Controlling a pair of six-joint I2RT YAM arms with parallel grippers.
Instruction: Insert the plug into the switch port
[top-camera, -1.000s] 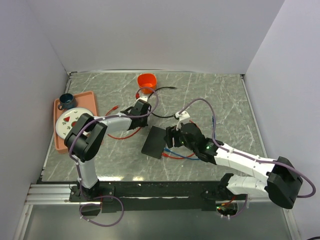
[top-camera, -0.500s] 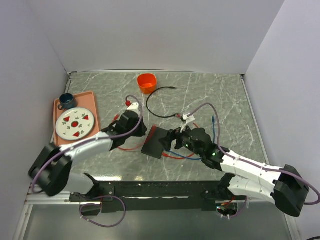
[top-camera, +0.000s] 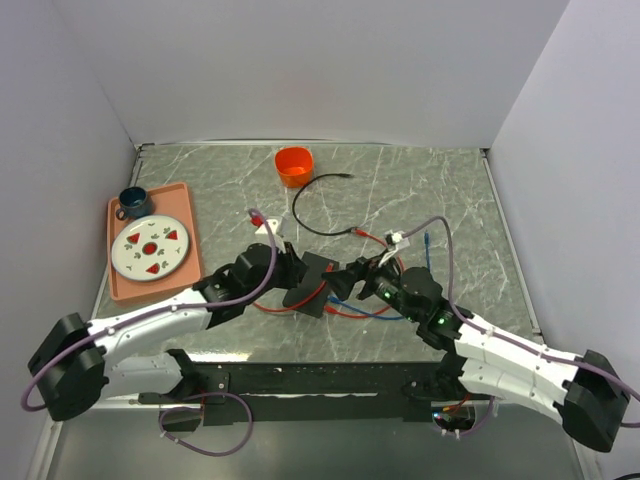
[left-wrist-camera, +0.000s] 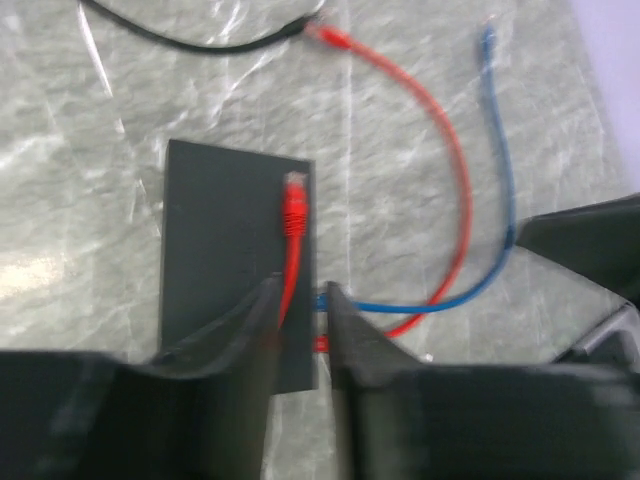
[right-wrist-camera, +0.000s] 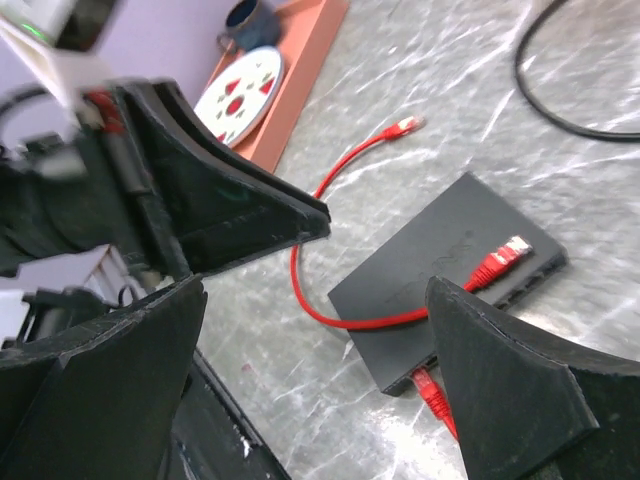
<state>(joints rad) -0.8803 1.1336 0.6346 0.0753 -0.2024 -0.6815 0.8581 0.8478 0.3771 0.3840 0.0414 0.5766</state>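
Note:
I will next use my left gripper to grip the loose red plug by its cable-side body, with its tip kept free, to hand it to my right gripper.
The flat black box lies on the marble table between both grippers. A red plug on a red cable rests loose on top of the box, also seen in the right wrist view as the red plug. The switch port openings run along the box's narrow edge; a blue plug and another red plug sit at that edge. My left gripper hovers over the box, jaws narrowly open, the red cable running beside its left finger. My right gripper stands wide open beside the box, holding nothing.
An orange cup stands at the back. A salmon tray at the left carries a plate and a dark mug. A black cable and a blue cable lie beyond the box.
My left gripper came nearer and right onto the box with the red cable, then its jaws parted slightly, leaving the plug on top. My right gripper opened wide and drew back a little.

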